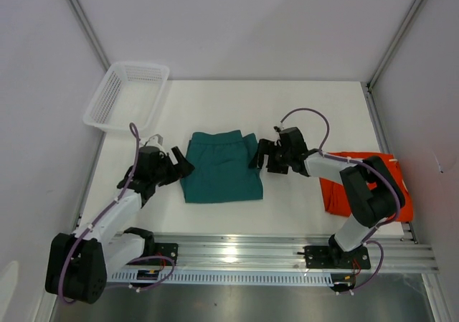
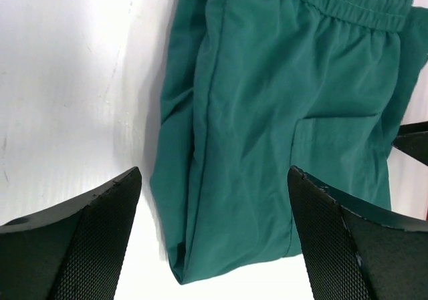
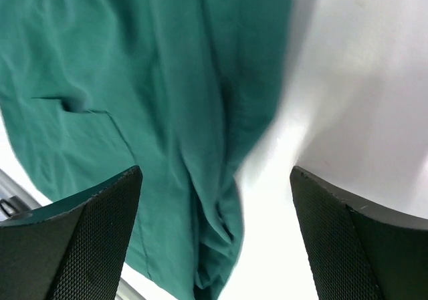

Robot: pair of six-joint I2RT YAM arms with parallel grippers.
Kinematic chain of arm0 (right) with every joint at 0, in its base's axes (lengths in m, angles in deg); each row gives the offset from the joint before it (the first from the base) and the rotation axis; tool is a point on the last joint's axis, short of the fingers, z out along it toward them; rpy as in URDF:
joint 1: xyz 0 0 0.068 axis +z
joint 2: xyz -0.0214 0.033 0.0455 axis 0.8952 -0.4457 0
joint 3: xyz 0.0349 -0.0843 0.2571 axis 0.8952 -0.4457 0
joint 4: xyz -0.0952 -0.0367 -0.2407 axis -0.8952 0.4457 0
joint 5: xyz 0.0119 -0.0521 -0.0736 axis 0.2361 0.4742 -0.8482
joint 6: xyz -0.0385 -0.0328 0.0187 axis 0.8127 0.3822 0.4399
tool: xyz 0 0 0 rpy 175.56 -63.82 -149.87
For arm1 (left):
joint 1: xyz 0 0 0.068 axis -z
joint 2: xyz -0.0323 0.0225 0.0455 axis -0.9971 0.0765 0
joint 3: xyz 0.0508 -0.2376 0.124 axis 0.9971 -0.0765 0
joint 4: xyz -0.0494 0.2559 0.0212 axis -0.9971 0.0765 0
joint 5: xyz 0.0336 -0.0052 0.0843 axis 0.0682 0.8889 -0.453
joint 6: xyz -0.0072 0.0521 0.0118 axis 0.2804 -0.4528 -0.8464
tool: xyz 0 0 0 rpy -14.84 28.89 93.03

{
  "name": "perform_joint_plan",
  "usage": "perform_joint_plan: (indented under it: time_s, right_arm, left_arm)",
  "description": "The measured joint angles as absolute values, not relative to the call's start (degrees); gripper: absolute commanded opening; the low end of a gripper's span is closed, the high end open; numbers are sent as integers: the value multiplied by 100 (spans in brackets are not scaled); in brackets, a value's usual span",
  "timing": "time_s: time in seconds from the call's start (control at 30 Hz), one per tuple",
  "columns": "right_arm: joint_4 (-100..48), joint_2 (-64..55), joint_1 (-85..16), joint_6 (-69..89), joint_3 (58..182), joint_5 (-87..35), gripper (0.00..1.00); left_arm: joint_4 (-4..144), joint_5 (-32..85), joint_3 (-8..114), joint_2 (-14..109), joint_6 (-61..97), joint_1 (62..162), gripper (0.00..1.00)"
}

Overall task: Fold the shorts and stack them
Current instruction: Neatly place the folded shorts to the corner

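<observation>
I need to lower my left gripper before I close it on the teal shorts' edge (image 1: pixel 186 172) (image 2: pixel 175 188), because its open fingers are above the shorts.
The dark teal shorts (image 1: pixel 221 168) lie folded flat at the table's middle, waistband toward the far side. My left gripper (image 1: pixel 179 166) sits at their left edge, open, its jaws over the middle of that edge of the teal fabric (image 2: pixel 281 99) without holding it. At the right edge my right gripper (image 1: pixel 259 157) is also open, and the cloth (image 3: pixel 134 79) lies loose below its spread fingers. In the wrist views each gripper, left (image 2: pixel 214 200) and right (image 3: pixel 215 193), has nothing pinched. The orange shorts (image 1: pixel 333 196) lie at the right, partly hidden by the right arm.
A white mesh basket (image 1: pixel 128 96) stands at the far left corner, hanging slightly over the table edge. The aluminium rail (image 1: pixel 287 247) with both arm bases runs along the near edge. White walls close in the left, right and back.
</observation>
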State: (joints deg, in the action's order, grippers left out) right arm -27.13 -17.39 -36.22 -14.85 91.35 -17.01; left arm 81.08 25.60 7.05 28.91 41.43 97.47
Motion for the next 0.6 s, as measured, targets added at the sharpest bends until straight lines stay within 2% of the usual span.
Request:
perform_joint_plan:
  time_s: [0.37, 0.5, 0.6]
  right_arm:
    - [-3148, -2145, -3425, -1487, 9367, -1424, 87]
    - [-3196, -2250, -3401, -1489, 9417, -1374, 74]
    - [-3260, -2370, -3395, -1500, 9481, -1328, 68]
  left_arm:
    - [7623, 2482, 712, 4133, 4130, 9572, 91]
    - [7184, 2573, 817, 4506, 4147, 9517, 86]
    - [6799, 2678, 834, 4743, 4187, 9493, 78]
